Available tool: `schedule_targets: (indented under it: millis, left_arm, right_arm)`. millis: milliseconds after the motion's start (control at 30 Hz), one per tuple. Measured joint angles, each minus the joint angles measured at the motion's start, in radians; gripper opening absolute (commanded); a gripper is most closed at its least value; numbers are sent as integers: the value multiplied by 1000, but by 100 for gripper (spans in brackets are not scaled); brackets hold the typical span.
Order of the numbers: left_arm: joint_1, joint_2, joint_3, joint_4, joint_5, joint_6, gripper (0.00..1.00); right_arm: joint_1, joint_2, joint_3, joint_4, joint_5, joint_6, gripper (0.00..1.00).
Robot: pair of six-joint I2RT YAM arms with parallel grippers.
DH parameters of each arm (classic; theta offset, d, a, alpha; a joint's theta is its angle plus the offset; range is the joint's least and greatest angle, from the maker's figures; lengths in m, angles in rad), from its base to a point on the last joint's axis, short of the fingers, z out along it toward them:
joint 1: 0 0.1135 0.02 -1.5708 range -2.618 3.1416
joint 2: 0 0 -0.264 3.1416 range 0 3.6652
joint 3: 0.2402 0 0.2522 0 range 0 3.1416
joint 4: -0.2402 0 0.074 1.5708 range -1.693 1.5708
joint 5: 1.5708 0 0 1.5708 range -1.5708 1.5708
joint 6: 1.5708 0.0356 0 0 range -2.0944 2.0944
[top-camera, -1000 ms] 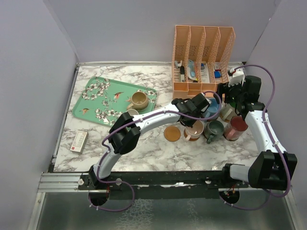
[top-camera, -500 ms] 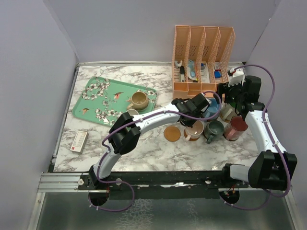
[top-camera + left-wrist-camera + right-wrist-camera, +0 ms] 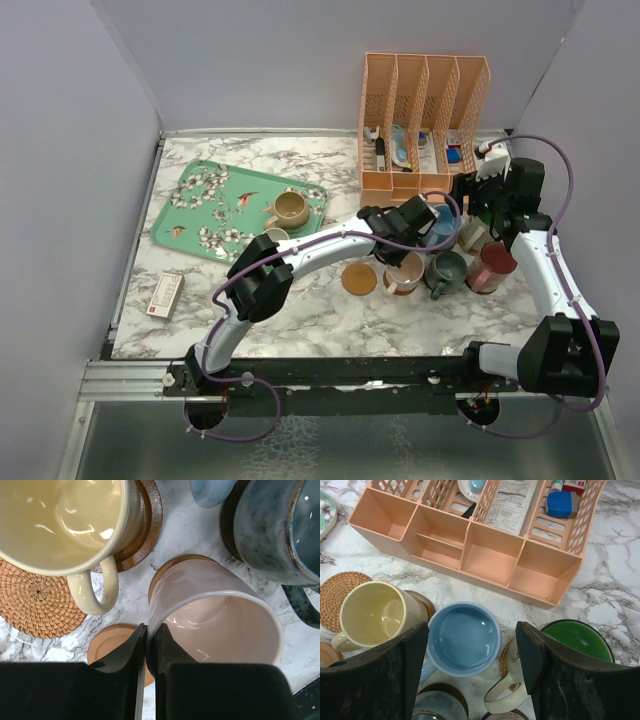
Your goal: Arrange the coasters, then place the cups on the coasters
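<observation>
My left gripper opens next: the pink cup's base rests on its wooden coaster, free of the grey-teal cup [image 3: 275, 530], so the pink cup would stay standing.
My left gripper [image 3: 150, 630] is shut on the near rim of the pink cup [image 3: 215, 620], which stands on a wooden coaster [image 3: 170, 565]. A bare light wooden coaster [image 3: 112, 642] lies just beside my fingers. The yellow cup [image 3: 60, 520] sits on a dark coaster [image 3: 147, 525], next to a woven coaster [image 3: 35, 600]. The grey-teal cup [image 3: 275, 530] is at the right. My right gripper [image 3: 470, 630] hangs open above the light blue cup [image 3: 465, 637], with the green cup [image 3: 575, 640] to its right. The maroon cup [image 3: 490, 265] stands at the cluster's right.
A peach file organizer [image 3: 470, 545] stands right behind the cups. The mint flowered tray [image 3: 210, 195] at the left carries a tan cup [image 3: 291, 210]. A small box [image 3: 164, 293] lies near the front left edge. One bare coaster [image 3: 359, 278] lies left of the cluster.
</observation>
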Motion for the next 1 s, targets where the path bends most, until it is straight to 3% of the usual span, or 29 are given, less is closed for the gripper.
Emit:
schedule_targets:
  millis: [133, 467, 1000]
  left_arm:
    - [0, 0, -1, 1, 0, 0, 5]
    - [0, 0, -1, 2, 0, 0, 18]
    - [0, 0, -1, 8, 0, 1, 26]
  right_arm:
    - [0, 0, 0, 0, 0, 0, 72]
    - [0, 0, 0, 0, 0, 0, 72]
    - [0, 0, 0, 0, 0, 0, 72]
